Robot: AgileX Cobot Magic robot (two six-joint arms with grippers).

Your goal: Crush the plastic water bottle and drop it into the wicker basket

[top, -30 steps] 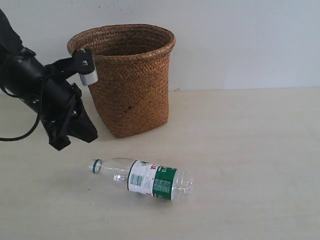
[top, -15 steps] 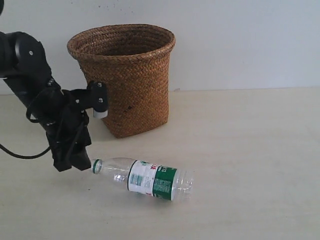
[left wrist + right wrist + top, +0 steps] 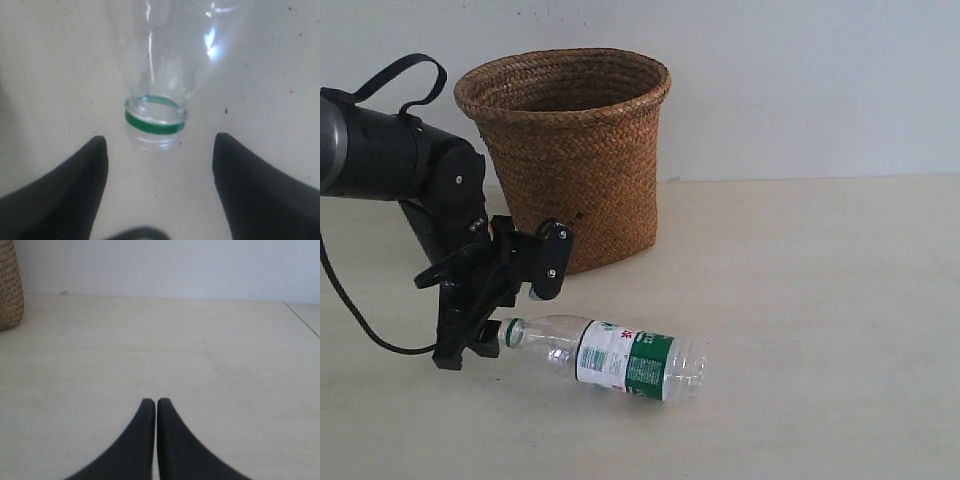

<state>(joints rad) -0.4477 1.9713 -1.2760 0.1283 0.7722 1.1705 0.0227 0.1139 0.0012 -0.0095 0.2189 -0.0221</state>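
Note:
The green neck ring [image 3: 513,332] [image 3: 154,126] is still ahead of my left gripper's fingers, so closing on the bottle now would miss it. The gripper should move down about 3 cm first.
The plastic water bottle [image 3: 610,358] lies on its side on the pale table, capless mouth with green neck ring toward the left, ribbed base toward the right. My left gripper [image 3: 470,345] is down at the table just left of the mouth. In the left wrist view the left gripper [image 3: 160,142] stands open, its black fingers either side of the bottle mouth [image 3: 156,120], which sits just ahead of the tips, untouched. The wicker basket [image 3: 575,160] stands upright behind the bottle. My right gripper [image 3: 156,401] is shut on nothing above bare table, outside the exterior view.
A white wall runs behind the table. The basket's side [image 3: 10,287] shows at the edge of the right wrist view. A table edge [image 3: 302,320] shows at far right there. A black cable [image 3: 360,320] trails from the left arm.
The left arm has swung down and forward from beside the basket to the table, bringing its open gripper up to the bottle's mouth. The bottle and basket have not moved.

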